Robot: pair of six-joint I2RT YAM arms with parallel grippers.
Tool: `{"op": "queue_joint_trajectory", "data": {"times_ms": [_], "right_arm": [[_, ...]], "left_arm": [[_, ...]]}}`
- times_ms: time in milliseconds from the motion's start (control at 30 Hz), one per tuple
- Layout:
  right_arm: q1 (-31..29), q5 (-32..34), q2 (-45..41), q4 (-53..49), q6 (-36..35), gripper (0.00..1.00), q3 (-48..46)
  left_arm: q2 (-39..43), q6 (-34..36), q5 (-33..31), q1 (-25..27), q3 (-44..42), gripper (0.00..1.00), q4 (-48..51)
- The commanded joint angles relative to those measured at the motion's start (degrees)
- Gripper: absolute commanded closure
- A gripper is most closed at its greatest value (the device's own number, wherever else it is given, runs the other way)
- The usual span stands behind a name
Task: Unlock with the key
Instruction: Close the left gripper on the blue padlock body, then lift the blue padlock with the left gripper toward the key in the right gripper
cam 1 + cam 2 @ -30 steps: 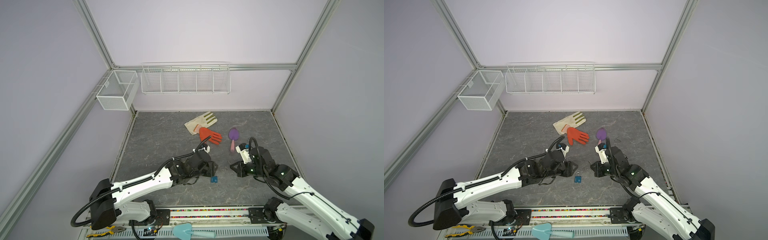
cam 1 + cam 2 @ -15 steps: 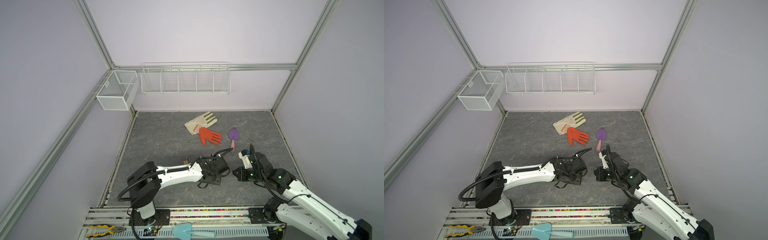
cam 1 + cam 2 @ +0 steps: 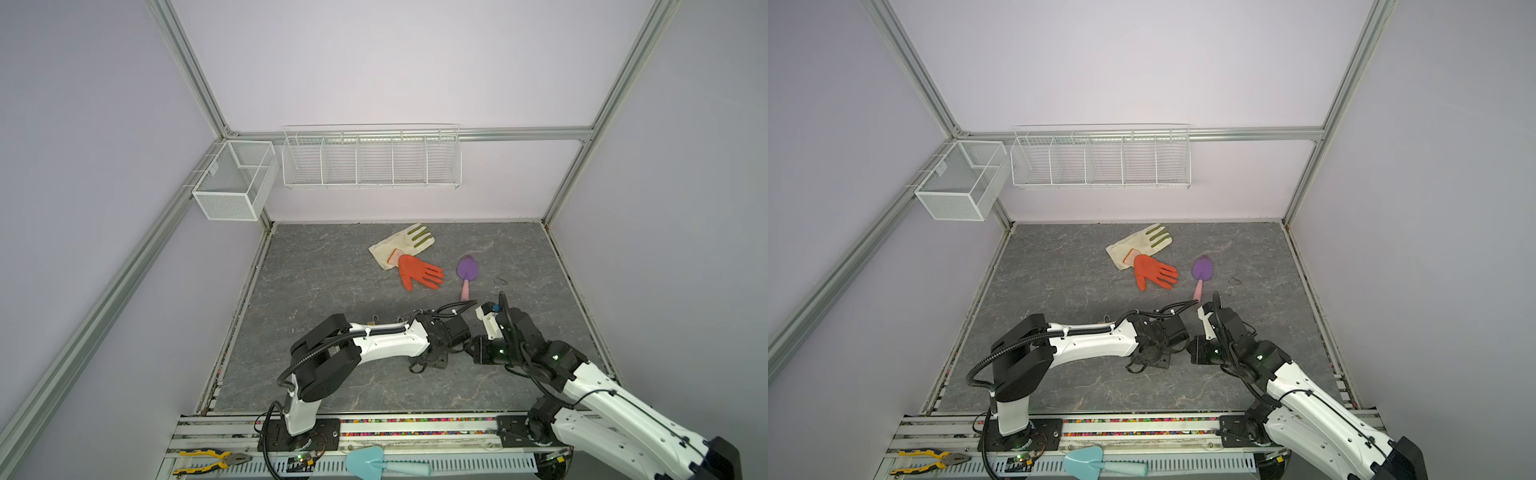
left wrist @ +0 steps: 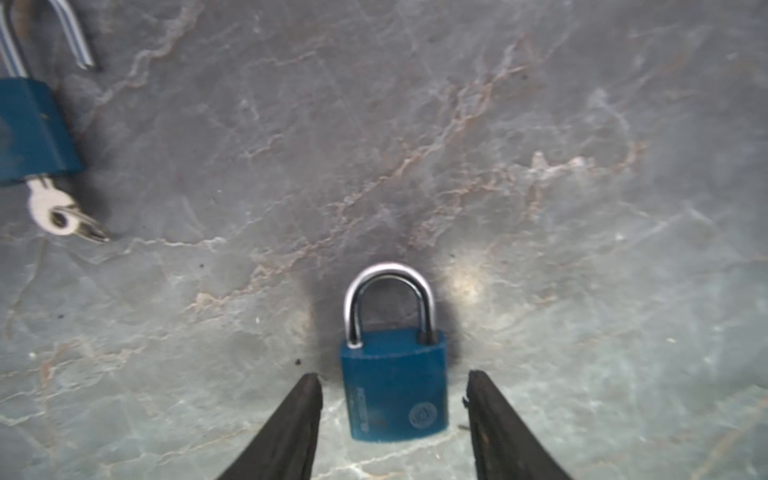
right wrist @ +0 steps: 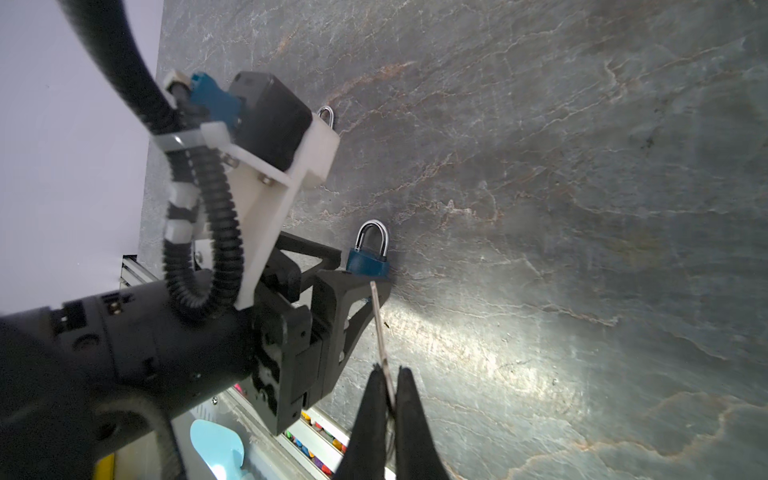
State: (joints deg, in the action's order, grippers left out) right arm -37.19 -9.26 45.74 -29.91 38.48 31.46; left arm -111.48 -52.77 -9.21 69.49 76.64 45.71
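The blue padlock (image 4: 395,387) needs to be held next by the two sides of its body with my left gripper, so that the shackle (image 4: 389,271) and the opposite end stay free. Then it can be unlocked with the key.
A blue padlock (image 4: 395,382) with a closed silver shackle lies flat on the grey mat. My left gripper (image 4: 394,376) is open, one black finger on each side of the lock body with a small gap at each. The right wrist view shows the same padlock (image 5: 368,262) half hidden behind the left fingers (image 5: 345,299). My right gripper (image 5: 390,370) is shut on a thin silver key (image 5: 379,328), whose blade sticks out in the air, clear of the lock. In both top views the two grippers (image 3: 432,361) (image 3: 468,349) meet near the front centre, and the padlock is hidden under them.
A second blue padlock (image 4: 29,129) with an open shackle and its own key (image 4: 58,212) lies close by. Orange glove (image 3: 417,272), cream glove (image 3: 401,245) and purple trowel (image 3: 467,272) lie farther back. Pliers (image 3: 212,459) and a light-blue trowel (image 3: 374,461) rest on the front rail.
My left gripper has swung to the right and come down over the blue padlock, which now sits between its fingers. The right gripper shifted slightly, still holding the key.
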Motion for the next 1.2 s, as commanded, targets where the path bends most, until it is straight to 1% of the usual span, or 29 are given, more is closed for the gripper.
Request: {"op": "queue_joint_trajectory", "data": {"times_ms": [0,133,367,500,600,767,1000,1167], "right_arm": [[0.73,-0.93,-0.88,1.01,0.99,0.94,-1.03],[1.73,-2.45,-1.09,1.62,1.33,0.94,-1.5],[2.37,-2.83,-2.43,1.87,1.04,0.94,-2.38],[2.45,-3.62,-2.39,2.16,0.6,0.94,-2.59],[2.4,-3.5,-2.49,1.64,0.22,0.94,-2.35],[2.39,-2.88,-2.83,1.15,0.11,0.94,-2.41],[2.45,-1.74,-3.52,0.03,-0.22,0.94,-2.06],[2.41,-1.84,-3.48,-0.82,-1.76,0.94,-1.38]], "left_arm": [[-2.15,-1.4,-2.39,-0.06,2.58,0.45,4.03],[-2.61,-1.94,-1.75,-0.31,2.29,0.47,2.74],[-2.99,-2.8,-0.8,-0.88,1.58,0.51,2.07],[-4.07,-2.26,1.65,-0.94,1.81,0.52,0.87],[-3.96,-2.85,1.34,-0.94,1.25,0.54,0.45],[-3.65,-3.3,1.39,-1.2,0.36,0.59,-0.51],[-1.07,-3.54,1.42,-1.45,-2.64,0.68,-3.83],[1.52,-3.32,0.4,-1.45,-4.19,0.7,-5.72]]}}
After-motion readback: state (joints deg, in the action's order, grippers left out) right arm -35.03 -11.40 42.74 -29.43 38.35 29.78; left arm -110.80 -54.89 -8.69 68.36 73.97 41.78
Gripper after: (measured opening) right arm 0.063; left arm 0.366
